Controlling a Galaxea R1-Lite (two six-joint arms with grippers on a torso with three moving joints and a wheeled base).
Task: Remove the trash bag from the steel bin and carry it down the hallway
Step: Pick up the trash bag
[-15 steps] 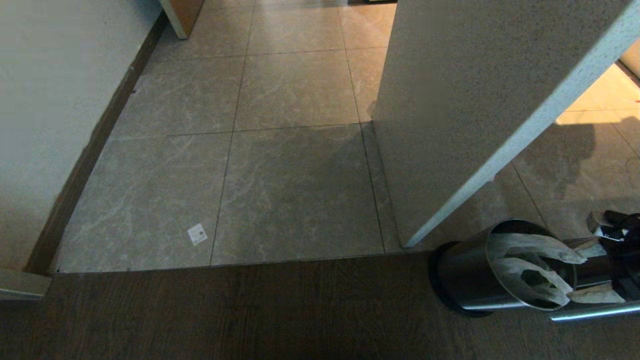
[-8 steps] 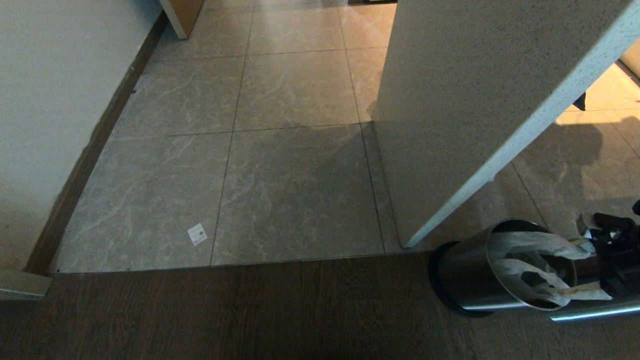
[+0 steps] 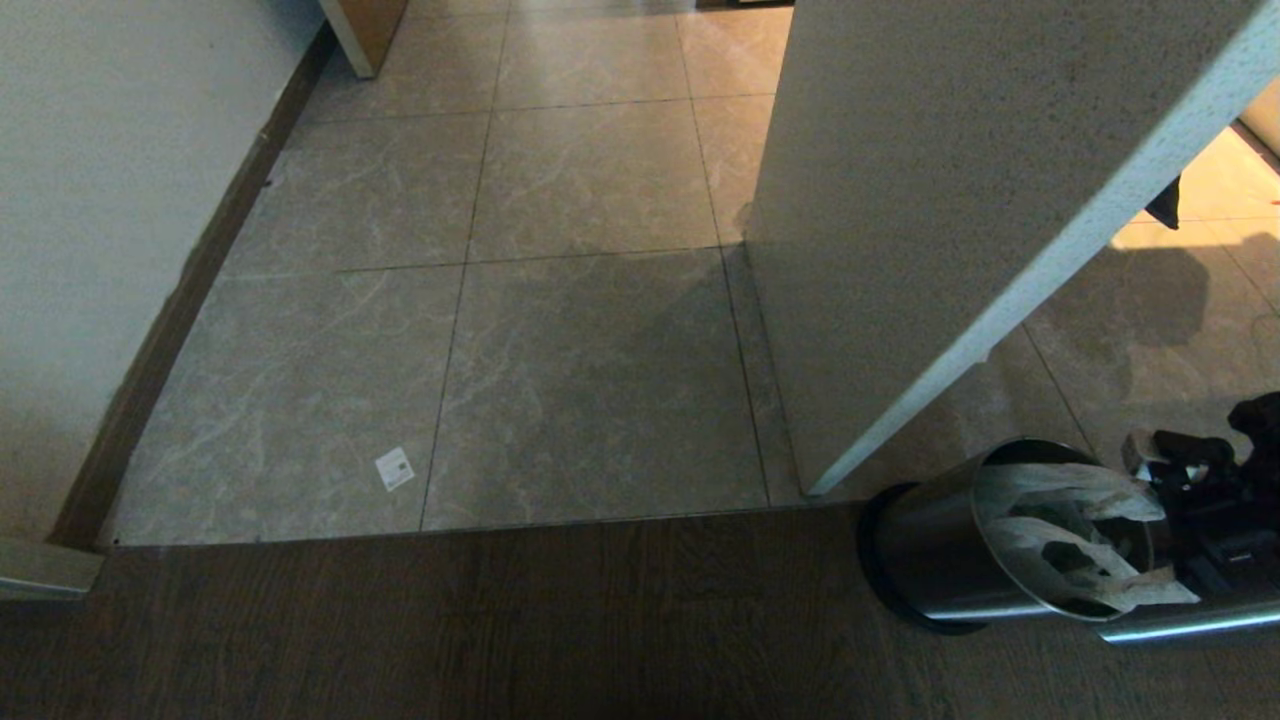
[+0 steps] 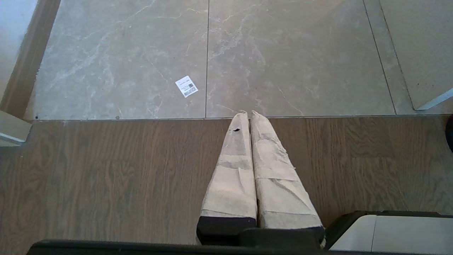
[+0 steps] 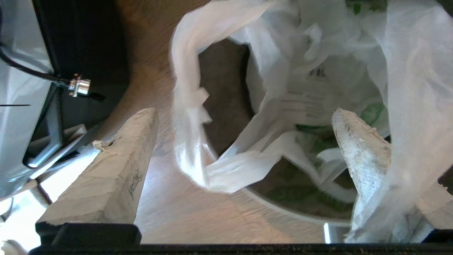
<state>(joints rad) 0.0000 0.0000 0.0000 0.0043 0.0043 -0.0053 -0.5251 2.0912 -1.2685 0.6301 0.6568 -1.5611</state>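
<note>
I need to grab the trash bag by its loose plastic top (image 3: pixel 1146 587) with my right gripper next. Then I should lift the bag out of the steel bin (image 3: pixel 940 565) with it.
The steel bin (image 3: pixel 940 565) stands at the lower right, where the wooden floor meets the tiles. The trash bag (image 3: pixel 1060 525), white and crinkly, lines its mouth. My right gripper (image 3: pixel 1150 520) hovers at the bin's right rim, open. In the right wrist view its taped fingers (image 5: pixel 116 166) stand wide apart, and a loop handle (image 5: pixel 226 170) of the bag (image 5: pixel 318 88) hangs loose between them. Thin plastic drapes over the other finger. My left gripper (image 4: pixel 246 113) is shut on nothing above the wooden floor. The hallway (image 3: pixel 590 370) of grey marbled tiles runs ahead.
A white partition wall (image 3: pixel 950 200) ends just behind the bin. Another wall with dark skirting (image 3: pixel 100 250) borders the tiles on the left. A small white sticker (image 3: pixel 394 468) lies on a tile. A second steel bin stands beside the bin, near my base (image 5: pixel 21 106).
My right gripper has come in from the picture's right edge, closer to the bin's mouth and a little lower. The bag's loose edges have shifted slightly. The left arm has not moved.
</note>
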